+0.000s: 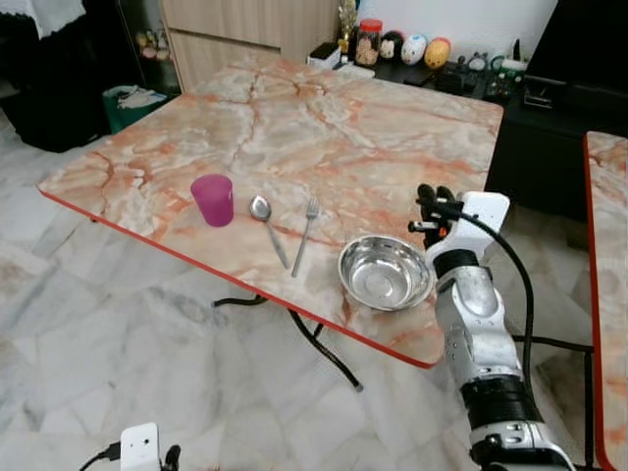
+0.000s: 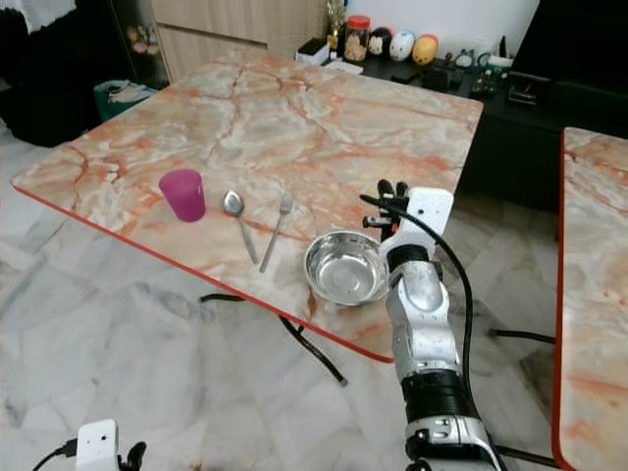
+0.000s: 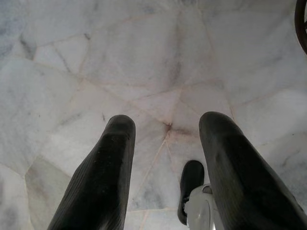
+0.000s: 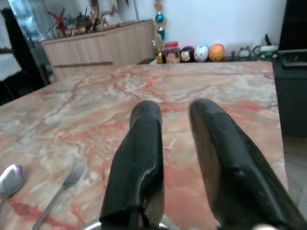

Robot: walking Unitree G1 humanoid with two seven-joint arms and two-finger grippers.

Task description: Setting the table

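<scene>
The bowl's round body is much wider than my open fingers, so my right gripper should next grab the bowl by its thin rim.
On the pink marble table (image 1: 324, 128), close to its front edge, a purple cup (image 1: 212, 200), a spoon (image 1: 265, 224), a fork (image 1: 305, 234) and a steel bowl (image 1: 385, 272) lie in a row from left to right. My right gripper (image 1: 433, 197) hovers just past the bowl's right rim, open, nothing between its fingers (image 4: 144, 143). Its wrist view looks across the table, with the fork (image 4: 64, 189) and spoon (image 4: 10, 178) off to one side. My left gripper (image 3: 168, 122) hangs open, low over the floor.
A second marble table (image 1: 610, 294) stands close on the right. Behind is a black cabinet (image 1: 549, 137) with a jar and egg-shaped figures (image 1: 422, 47). A green bin (image 1: 132, 101) sits at the far left. Black table legs (image 1: 319, 343) reach over the marble floor.
</scene>
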